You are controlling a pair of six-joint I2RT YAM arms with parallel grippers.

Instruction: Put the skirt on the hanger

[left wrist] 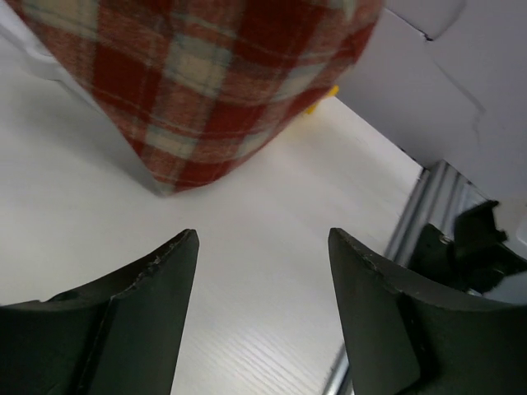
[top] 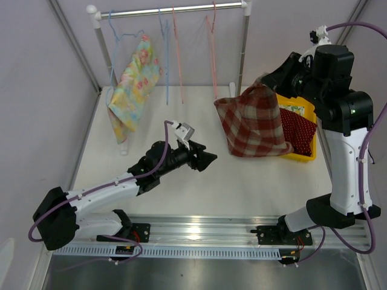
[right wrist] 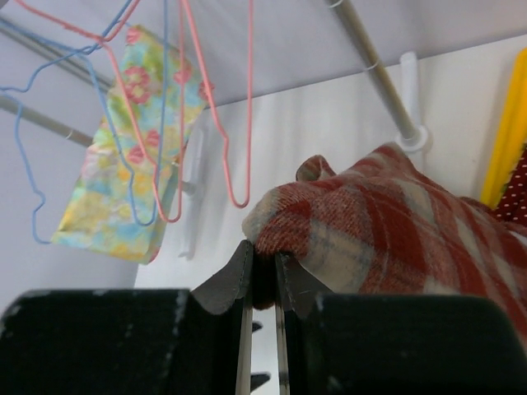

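Note:
I will spread the skirt for the hanger. My left gripper will grab the skirt's free corner that faces it, away from the fold that my right gripper is pinching.
The skirt [top: 254,124] is red plaid wool. It hangs from its top edge with the lower hem hanging free above the table beside the basket. My right gripper [top: 266,80] is shut on that top edge, and in the right wrist view the jaws [right wrist: 263,257] pinch a fold of the skirt [right wrist: 395,222]. Empty pink hangers [top: 211,54] [right wrist: 249,123] hang on the rail [top: 175,9] just behind and to the left of it. My left gripper [top: 209,159] is open and empty, low over the table and pointing at the skirt [left wrist: 206,82] from the left, a short gap away [left wrist: 263,234].
A floral garment [top: 136,84] hangs on a blue hanger at the rail's left end. Another blue hanger [top: 165,54] hangs mid-rail. A yellow basket [top: 302,106] holding a red dotted cloth [top: 300,130] stands right of the skirt. White rack posts [top: 244,42] rise at the back.

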